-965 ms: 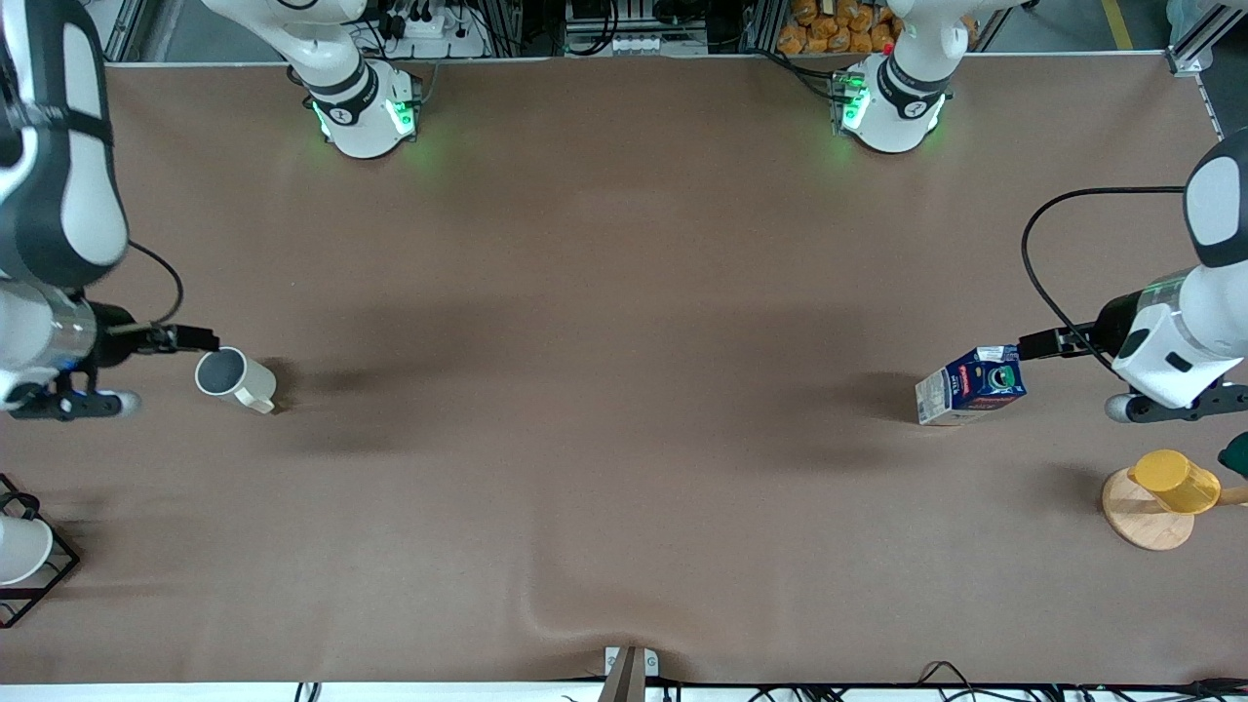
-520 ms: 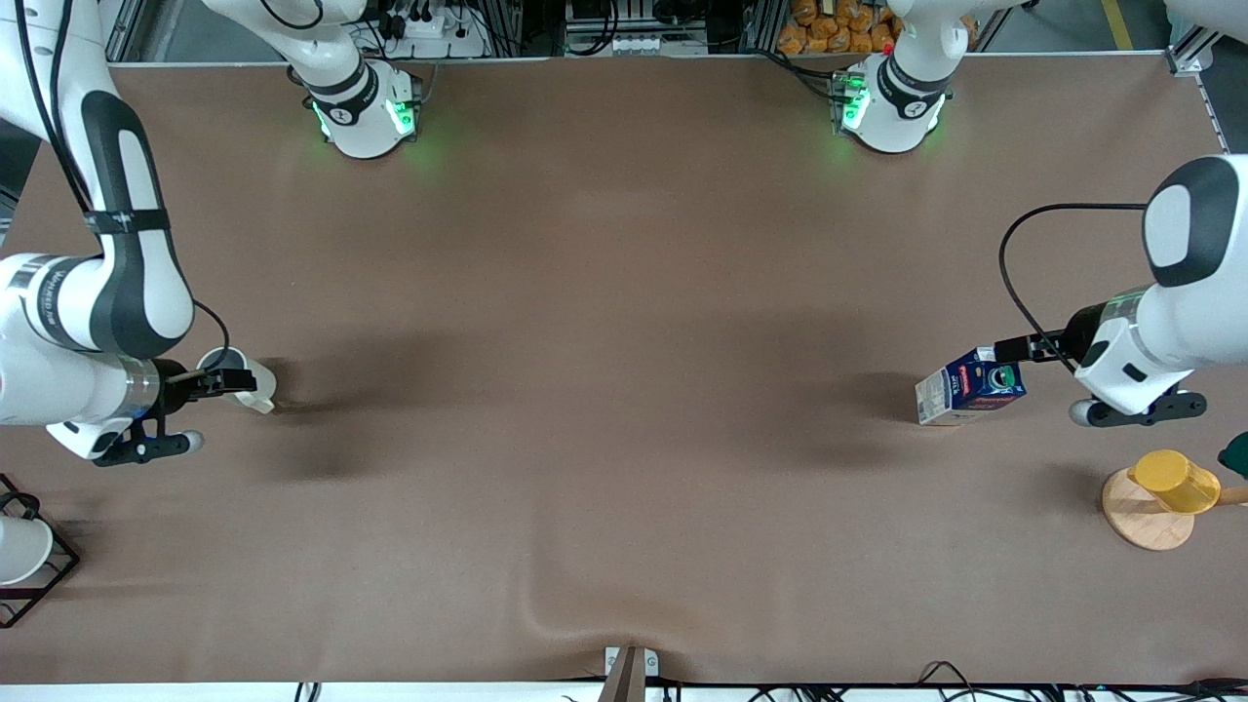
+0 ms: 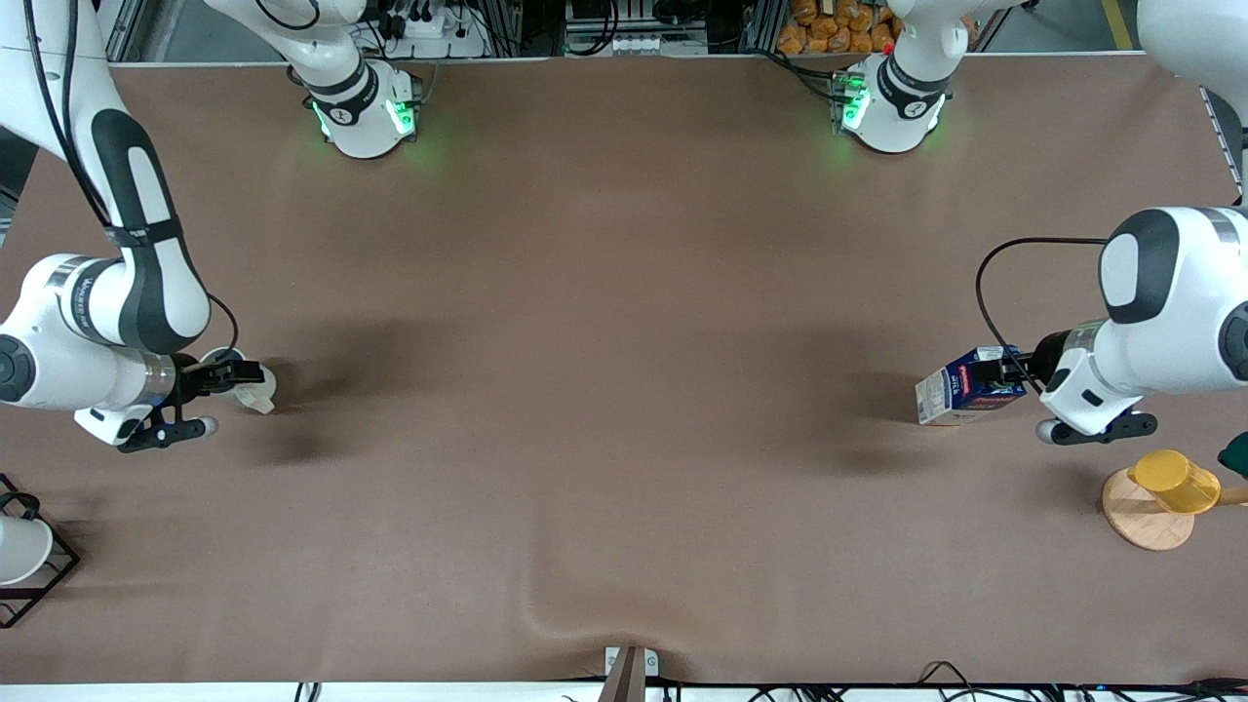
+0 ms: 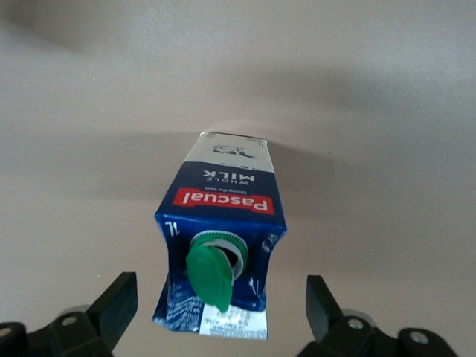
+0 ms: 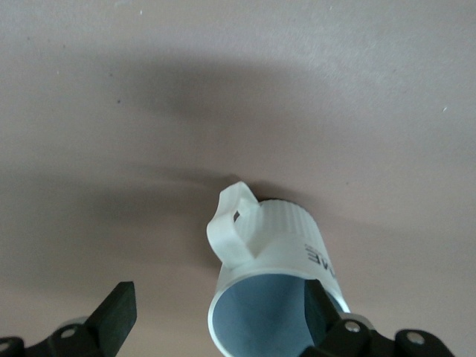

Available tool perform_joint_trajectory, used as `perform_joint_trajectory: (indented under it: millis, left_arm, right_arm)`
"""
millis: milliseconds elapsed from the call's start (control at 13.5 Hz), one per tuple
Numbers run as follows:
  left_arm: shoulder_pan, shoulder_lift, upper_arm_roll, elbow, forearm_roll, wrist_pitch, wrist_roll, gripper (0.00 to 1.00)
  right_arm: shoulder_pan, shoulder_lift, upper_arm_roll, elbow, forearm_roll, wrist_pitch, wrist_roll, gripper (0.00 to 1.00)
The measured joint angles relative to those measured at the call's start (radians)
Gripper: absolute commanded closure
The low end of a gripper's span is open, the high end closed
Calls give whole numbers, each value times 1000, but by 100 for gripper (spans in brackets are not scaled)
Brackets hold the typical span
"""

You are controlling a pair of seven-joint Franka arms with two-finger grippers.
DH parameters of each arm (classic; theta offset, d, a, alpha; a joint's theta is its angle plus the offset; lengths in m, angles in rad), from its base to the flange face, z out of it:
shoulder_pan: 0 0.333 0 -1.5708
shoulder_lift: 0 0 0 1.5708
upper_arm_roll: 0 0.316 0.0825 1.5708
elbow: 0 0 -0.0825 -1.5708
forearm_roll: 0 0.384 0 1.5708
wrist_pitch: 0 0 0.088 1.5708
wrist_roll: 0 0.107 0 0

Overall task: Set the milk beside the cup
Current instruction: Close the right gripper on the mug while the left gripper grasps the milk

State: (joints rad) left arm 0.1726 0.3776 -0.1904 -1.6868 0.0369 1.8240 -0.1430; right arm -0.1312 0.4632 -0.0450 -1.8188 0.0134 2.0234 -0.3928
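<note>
The milk carton goes beside the cup; my left gripper should next grab its upper end below the green cap [image 4: 212, 299].
The milk [image 3: 960, 392], a dark blue carton with a white side panel, red label and green cap, stands on the table at the left arm's end. My left gripper [image 3: 1002, 370] is over its top, open. In the left wrist view the carton [image 4: 223, 223] lies between the spread fingers of my left gripper [image 4: 219, 309]. The cup [image 3: 257, 390], an off-white mug, stands at the right arm's end. My right gripper [image 3: 237, 372] is over its rim, open. In the right wrist view the mug [image 5: 279, 260] sits by one fingertip [image 5: 321, 306] of my right gripper [image 5: 219, 312].
A yellow cup [image 3: 1175, 480] lies on a round wooden stand [image 3: 1141, 522] nearer the front camera than the milk. A white cup in a black wire rack [image 3: 39, 575] sits nearer the camera than the mug. A wrinkle [image 3: 585, 614] runs in the table cover near the front edge.
Both arms have come down and inward. The right gripper moved from beside the mug to over its rim. The left gripper moved down to the carton's top. Neither object has moved.
</note>
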Motion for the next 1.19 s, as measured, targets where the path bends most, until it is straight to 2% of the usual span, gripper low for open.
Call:
perform_joint_trajectory:
  millis: [445, 520, 594, 668, 742, 817, 1039, 1114, 1188]
  left_arm:
    - [2, 9, 1, -17, 0, -1, 0, 0]
    - [2, 10, 1, -21, 0, -1, 0, 0]
    - [2, 10, 1, -23, 0, -1, 0, 0]
    - [2, 11, 1, -25, 0, -1, 0, 0]
    - [3, 14, 1, -26, 0, -1, 0, 0]
    - [3, 17, 1, -27, 0, -1, 0, 0]
    - [7, 23, 2, -27, 0, -1, 0, 0]
    - [9, 24, 2, -28, 0, -1, 0, 6]
    - [10, 25, 2, -28, 0, -1, 0, 24]
  right_arm:
    - [0, -2, 0, -39, 0, 1, -1, 0]
    - [0, -2, 0, -42, 0, 4, -1, 6]
    - [0, -2, 0, -43, 2, 7, -1, 34]
    - [0, 1, 0, -46, 4, 16, -1, 67]
    - [-1, 4, 0, -49, 9, 27, -1, 92]
    - [-1, 7, 0, -50, 16, 35, -1, 100]
    - [-2, 8, 0, -50, 44, 43, -1, 100]
    - [-3, 8, -1, -50, 47, 44, -1, 100]
    - [-4, 8, -1, -50, 49, 44, -1, 100]
